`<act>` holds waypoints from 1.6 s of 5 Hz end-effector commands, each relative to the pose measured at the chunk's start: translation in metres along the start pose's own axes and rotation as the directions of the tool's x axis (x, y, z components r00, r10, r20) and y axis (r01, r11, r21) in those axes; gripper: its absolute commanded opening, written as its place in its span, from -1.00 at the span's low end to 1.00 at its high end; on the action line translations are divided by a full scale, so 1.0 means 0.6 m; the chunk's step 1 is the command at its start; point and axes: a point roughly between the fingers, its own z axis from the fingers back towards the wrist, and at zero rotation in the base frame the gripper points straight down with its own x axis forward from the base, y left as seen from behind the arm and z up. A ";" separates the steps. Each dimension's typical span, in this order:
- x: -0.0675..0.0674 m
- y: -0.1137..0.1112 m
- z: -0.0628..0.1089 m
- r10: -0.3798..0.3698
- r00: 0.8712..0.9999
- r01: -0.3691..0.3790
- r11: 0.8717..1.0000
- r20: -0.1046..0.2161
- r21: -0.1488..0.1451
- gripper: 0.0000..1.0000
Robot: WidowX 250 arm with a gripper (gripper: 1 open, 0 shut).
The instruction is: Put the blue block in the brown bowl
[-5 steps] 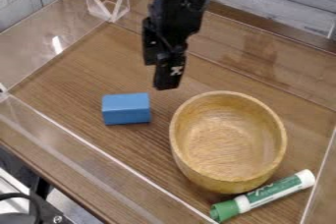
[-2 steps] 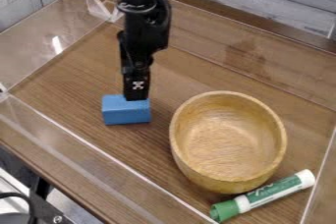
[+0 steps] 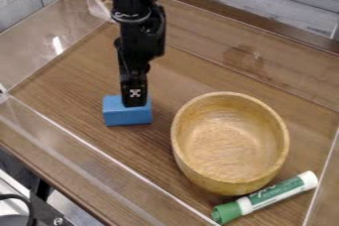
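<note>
My gripper needs to go lower before it closes: its fingers stop at the top edge of the blue block (image 3: 119, 116), above the block's sides, and would miss now.
The blue block (image 3: 119, 116) lies flat on the wooden table, left of the brown bowl (image 3: 232, 143). My gripper (image 3: 134, 97) points straight down over the block's right half. Its black fingers (image 3: 134, 89) reach the block's top edge and hide part of it. The jaws stand open, and the block rests on the table with nothing lifting it. The bowl is empty and sits upright about a block's length to the right of the gripper.
A green-and-white marker (image 3: 267, 199) lies at the front right, just past the bowl. Clear plastic walls (image 3: 40, 121) fence the table on the left, front and right. A small clear stand (image 3: 103, 7) sits at the back left.
The gripper has moved left and down, from above the gap between block and bowl to just over the block. The block and bowl have not moved.
</note>
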 end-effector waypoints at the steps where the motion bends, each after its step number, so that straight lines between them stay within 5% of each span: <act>1: 0.000 0.009 0.000 0.008 1.000 -0.009 1.000 0.025 0.024 1.00; 8: -0.005 -0.001 -0.029 -0.002 0.997 0.000 1.000 0.080 0.018 1.00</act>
